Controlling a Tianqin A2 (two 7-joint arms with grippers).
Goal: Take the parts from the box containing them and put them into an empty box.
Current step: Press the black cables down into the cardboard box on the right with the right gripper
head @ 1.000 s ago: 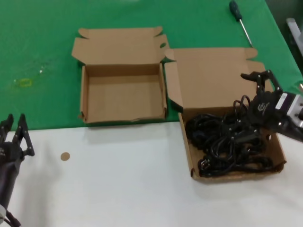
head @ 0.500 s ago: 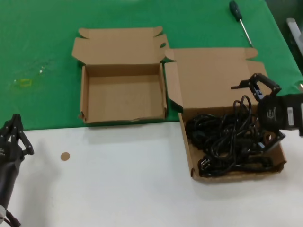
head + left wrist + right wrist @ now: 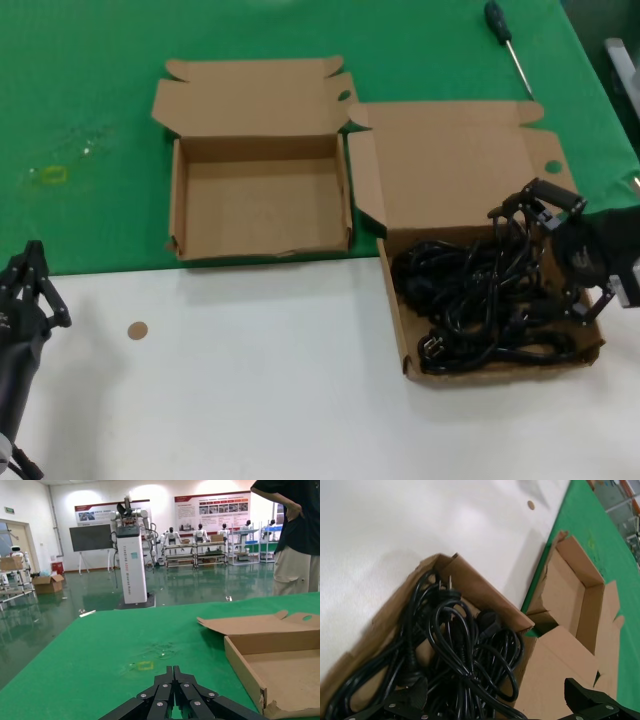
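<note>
The looped cord has its loops spread loosely over the pile, so the robot's right gripper should next grab it at its tied middle (image 3: 469,676), where the parts of the cord bunch together.
The black power cords (image 3: 470,290) lie tangled in the right-hand cardboard box (image 3: 440,160), whose tall lid stands open. My right gripper (image 3: 537,262) hangs over the far-right part of that pile. It is open, with fingers spread wide either side of the cords. In the right wrist view the cords (image 3: 455,645) fill the box (image 3: 480,592), with looped cable between my right gripper's (image 3: 495,700) fingers. The empty box (image 3: 260,200) sits to the left, also visible from the wrists (image 3: 565,590) (image 3: 280,665). My left gripper (image 3: 30,285) (image 3: 174,672) is parked shut at the near left.
A dark-handled screwdriver (image 3: 505,45) lies on the green cloth behind the cord box. A small brown disc (image 3: 137,330) rests on the white table near my left arm. A yellow mark (image 3: 50,175) shows on the cloth at far left.
My right gripper has turned and dropped lower over the cords, its fingers now straddling the pile. The left gripper closed its fingers at first, then held still. Boxes and cords have not moved.
</note>
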